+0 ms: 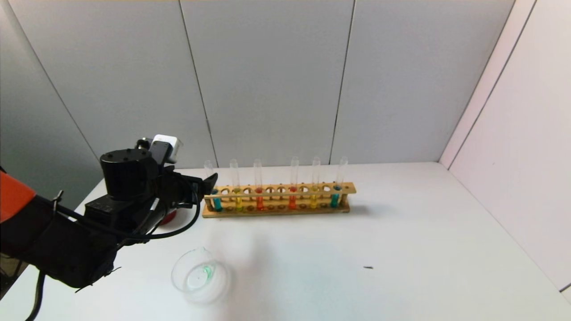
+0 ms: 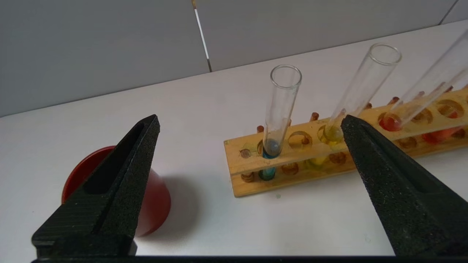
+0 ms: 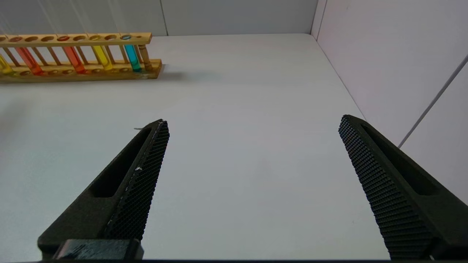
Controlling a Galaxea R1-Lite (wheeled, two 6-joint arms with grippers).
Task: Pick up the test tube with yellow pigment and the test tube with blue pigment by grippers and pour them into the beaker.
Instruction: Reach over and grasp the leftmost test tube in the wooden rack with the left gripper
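My left gripper should pick up the test tube with blue pigment next, to pour into the beaker (image 1: 200,276). It should hold the test tube by its clear glass near the tube's rim (image 1: 209,169).
A wooden rack (image 1: 276,209) holds several tubes. The test tube with blue pigment (image 1: 217,203) stands at its left end, and the test tube with yellow pigment (image 1: 238,203) stands beside it; a yellow twin (image 1: 313,201) stands further right. My left gripper (image 1: 208,183) is open and empty, just short of the rack's left end. In the left wrist view the gripper (image 2: 251,120) has the blue tube (image 2: 279,109) ahead between the fingers, and the yellow tube (image 2: 351,98) close to one fingertip. The beaker (image 1: 200,276) stands near the front with a green trace in it. My right gripper (image 3: 253,120) is open over bare table.
A dark-red cup (image 2: 153,197) stands left of the rack, mostly hidden behind my left gripper in the head view. Two orange-red tubes (image 1: 259,203) and a teal tube (image 1: 334,200) are in the rack. A wall runs along the table's right side (image 1: 513,178).
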